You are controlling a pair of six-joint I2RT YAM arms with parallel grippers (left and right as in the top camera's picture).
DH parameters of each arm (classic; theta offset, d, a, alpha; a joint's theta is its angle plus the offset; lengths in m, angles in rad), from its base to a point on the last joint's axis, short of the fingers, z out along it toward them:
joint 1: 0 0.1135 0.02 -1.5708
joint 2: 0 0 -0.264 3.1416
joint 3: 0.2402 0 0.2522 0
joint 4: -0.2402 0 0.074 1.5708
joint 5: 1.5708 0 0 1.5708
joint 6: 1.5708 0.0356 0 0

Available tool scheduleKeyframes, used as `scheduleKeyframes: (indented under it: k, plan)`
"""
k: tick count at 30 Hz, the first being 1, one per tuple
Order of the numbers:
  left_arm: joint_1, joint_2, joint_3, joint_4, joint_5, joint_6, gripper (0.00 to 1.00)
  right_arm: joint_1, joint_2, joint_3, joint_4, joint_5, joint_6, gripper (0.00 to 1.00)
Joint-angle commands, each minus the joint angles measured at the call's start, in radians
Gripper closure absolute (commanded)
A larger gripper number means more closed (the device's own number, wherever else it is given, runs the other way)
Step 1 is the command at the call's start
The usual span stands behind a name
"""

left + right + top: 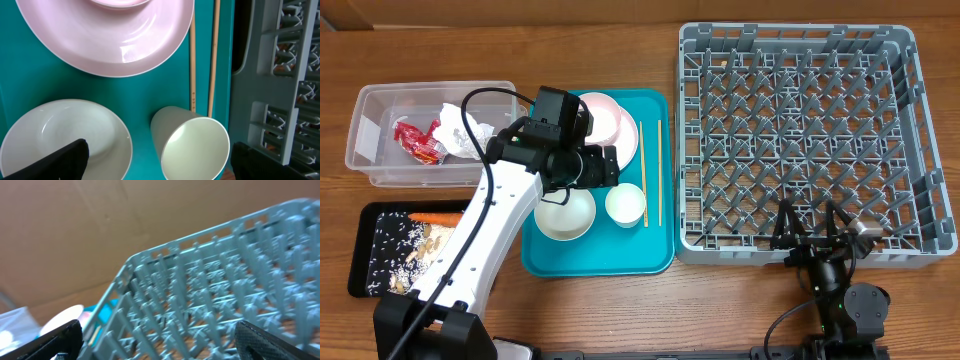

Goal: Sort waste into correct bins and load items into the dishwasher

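Observation:
The small white cup needs its outer body free to hand over to my right gripper, so my left gripper should grab it by its open rim (625, 204) (195, 148) next.
My left gripper (608, 168) hangs open over the teal tray (600, 255). In the left wrist view its fingers (160, 162) straddle the small white cup (192, 147) and the edge of a whitish bowl (60, 135). The overhead view shows the cup (625, 205), that bowl (565, 214), the pink plate (628, 130) carrying the second bowl (600, 115), and the chopsticks (659, 170). The red wrapper (417, 140) and crumpled paper (455, 125) lie in the clear tub (365, 130). The carrot (440, 216) and crumbs (425, 240) lie on the black tray (360, 250). My right gripper (810, 236) is open and empty at the grey rack's (910, 130) front wall.
The rack (210, 280) fills the right wrist view, blurred, between my open fingers (160, 345). In the left wrist view the rack wall (280, 75) stands just right of the chopsticks (215, 55) and the pink plate (125, 45). Bare wooden table surrounds the containers.

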Motion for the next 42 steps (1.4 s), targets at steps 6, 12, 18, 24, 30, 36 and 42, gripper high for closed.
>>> scheduleKeyframes:
  k: [6, 12, 18, 24, 30, 36, 42]
  plan:
    - [0.004, 0.002, 0.019, -0.006, 0.013, -0.019, 0.05, 0.007, 0.017, 0.243, -0.191, -0.074, 0.046, 0.00]
    - [0.004, 0.002, 0.019, -0.006, 0.013, -0.068, 0.20, 0.007, 0.189, 0.604, -0.427, -0.074, 0.031, 0.00]
    - [-0.015, 0.002, 0.018, -0.044, 0.023, -0.089, 0.33, 0.007, 0.435, 0.915, -0.586, -0.132, 0.005, 0.00]
    - [-0.062, 0.002, -0.006, -0.047, 0.024, -0.090, 0.34, 0.007, 0.488, 0.932, -0.579, -0.146, 0.005, 0.00]
    - [-0.113, 0.019, -0.032, -0.044, 0.010, -0.105, 0.38, 0.007, 0.489, 0.932, -0.606, -0.146, 0.005, 0.00]
    - [-0.130, 0.069, -0.034, -0.072, -0.028, -0.105, 0.44, 0.007, 0.489, 0.932, -0.660, -0.145, 0.005, 0.00]
    - [-0.132, 0.142, -0.034, -0.071, -0.030, -0.105, 0.46, 0.007, 0.489, 0.931, -0.702, -0.137, 0.004, 0.00]
